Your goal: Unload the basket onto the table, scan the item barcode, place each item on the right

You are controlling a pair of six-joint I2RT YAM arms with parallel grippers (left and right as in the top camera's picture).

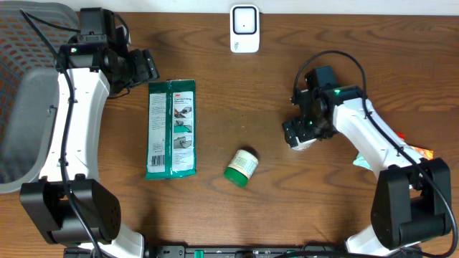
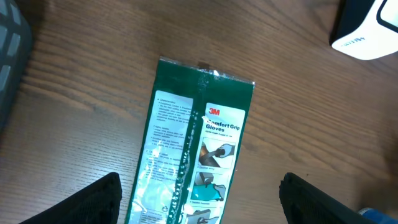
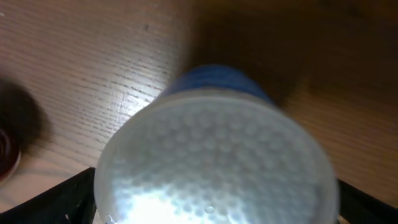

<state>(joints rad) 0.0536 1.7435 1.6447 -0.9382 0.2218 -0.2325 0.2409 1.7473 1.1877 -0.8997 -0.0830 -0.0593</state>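
My right gripper is ready to close on the lid now. My fingers reach down past the white dimpled lid (image 1: 303, 145) (image 3: 214, 155), so they would hold the lid if I closed now.
A white barcode scanner (image 1: 244, 29) stands at the table's far edge, and its corner (image 2: 367, 28) shows in the left wrist view. My right gripper (image 1: 297, 132) is closing, its jaws straddling a blue container with a white dimpled lid (image 3: 214, 155) on the table (image 1: 301, 142). I cannot tell whether the pads touch it. My left gripper (image 1: 147, 66) hangs open over the top end of a flat green 3M glove packet (image 1: 171, 129), which lies between the spread fingers (image 2: 200, 199). A small green-capped jar (image 1: 241, 167) lies on its side mid-table.
A grey mesh basket (image 1: 21, 86) fills the left edge of the table. An orange and teal packet (image 1: 423, 153) peeks out by the right arm's base. The table top is dark wood.
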